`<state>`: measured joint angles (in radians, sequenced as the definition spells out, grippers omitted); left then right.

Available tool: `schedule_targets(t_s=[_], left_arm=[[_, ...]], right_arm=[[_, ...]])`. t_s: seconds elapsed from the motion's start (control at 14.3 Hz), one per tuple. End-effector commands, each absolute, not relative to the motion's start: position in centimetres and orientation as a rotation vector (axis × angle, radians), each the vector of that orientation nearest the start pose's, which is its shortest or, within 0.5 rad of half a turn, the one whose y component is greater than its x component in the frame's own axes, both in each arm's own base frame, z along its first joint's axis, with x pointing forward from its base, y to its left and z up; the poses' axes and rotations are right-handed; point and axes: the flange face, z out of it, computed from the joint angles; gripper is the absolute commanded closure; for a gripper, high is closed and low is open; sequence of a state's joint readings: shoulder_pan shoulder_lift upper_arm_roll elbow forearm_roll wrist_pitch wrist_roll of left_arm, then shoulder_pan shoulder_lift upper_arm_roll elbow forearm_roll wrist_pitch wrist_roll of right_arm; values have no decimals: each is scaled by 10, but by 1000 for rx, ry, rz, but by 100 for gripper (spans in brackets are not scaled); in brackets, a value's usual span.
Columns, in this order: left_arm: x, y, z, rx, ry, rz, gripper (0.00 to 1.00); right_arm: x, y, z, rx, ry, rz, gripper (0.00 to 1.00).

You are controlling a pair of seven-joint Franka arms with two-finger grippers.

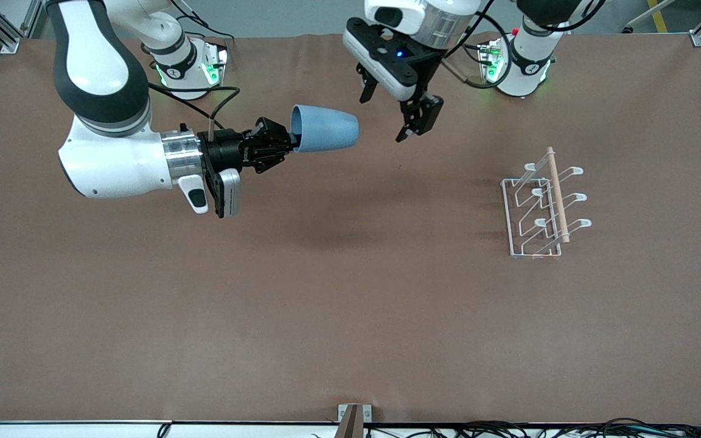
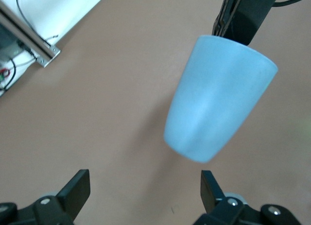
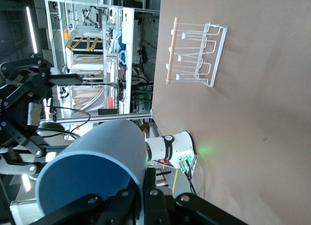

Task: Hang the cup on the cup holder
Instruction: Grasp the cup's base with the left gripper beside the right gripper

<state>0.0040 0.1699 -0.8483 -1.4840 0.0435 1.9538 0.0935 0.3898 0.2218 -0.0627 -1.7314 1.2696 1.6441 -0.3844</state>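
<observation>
My left gripper grabs the light-blue cup by its base end [image 1: 348, 130] next, to keep the cup's open rim free for the cup holder [image 1: 542, 207].
The light-blue cup [image 1: 326, 129] is held on its side in the air over the table's middle, its base pointing toward the left arm's end. My right gripper [image 1: 291, 143] is shut on the cup's rim, one finger inside and one outside [image 3: 146, 186]. The cup also shows in the right wrist view [image 3: 97, 162] and the left wrist view [image 2: 214, 103]. My left gripper [image 1: 382, 120] is open and empty in the air just beside the cup's base [image 2: 145, 181]. The white wire cup holder [image 1: 542, 207] with its wooden rod stands on the table toward the left arm's end [image 3: 197, 52].
The brown table mat [image 1: 350, 304] spreads wide around the cup holder. Both arm bases [image 1: 521, 61] stand along the table's back edge with cables beside them. A metal bracket [image 1: 353, 417] sits at the edge nearest the front camera.
</observation>
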Motion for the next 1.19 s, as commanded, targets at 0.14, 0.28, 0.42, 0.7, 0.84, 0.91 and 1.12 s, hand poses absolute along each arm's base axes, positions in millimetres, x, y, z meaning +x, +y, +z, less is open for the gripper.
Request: schedule_targets(t_s=[0.14, 0.28, 0.42, 0.7, 0.84, 0.91, 1.12], left_arm=[[436, -454, 644, -2917, 1546, -557, 0], [432, -458, 643, -2917, 1555, -552, 0], [424, -465, 643, -2913, 1570, -554, 0], [423, -477, 641, -2904, 1621, -612, 0], [424, -479, 639, -2908, 1624, -618, 0], [425, -479, 637, -2911, 1624, -613, 0], [420, -488, 630, -2892, 1652, -600, 0]], right_arm=[[552, 292, 491, -1825, -366, 255, 97], [552, 291, 490, -1826, -363, 256, 96], [550, 291, 490, -1819, -372, 270, 95], [550, 291, 490, -1819, -372, 270, 94], [550, 291, 491, -1818, -373, 269, 94], [550, 291, 490, -1820, -373, 270, 94], [550, 291, 490, -1820, -373, 270, 94]])
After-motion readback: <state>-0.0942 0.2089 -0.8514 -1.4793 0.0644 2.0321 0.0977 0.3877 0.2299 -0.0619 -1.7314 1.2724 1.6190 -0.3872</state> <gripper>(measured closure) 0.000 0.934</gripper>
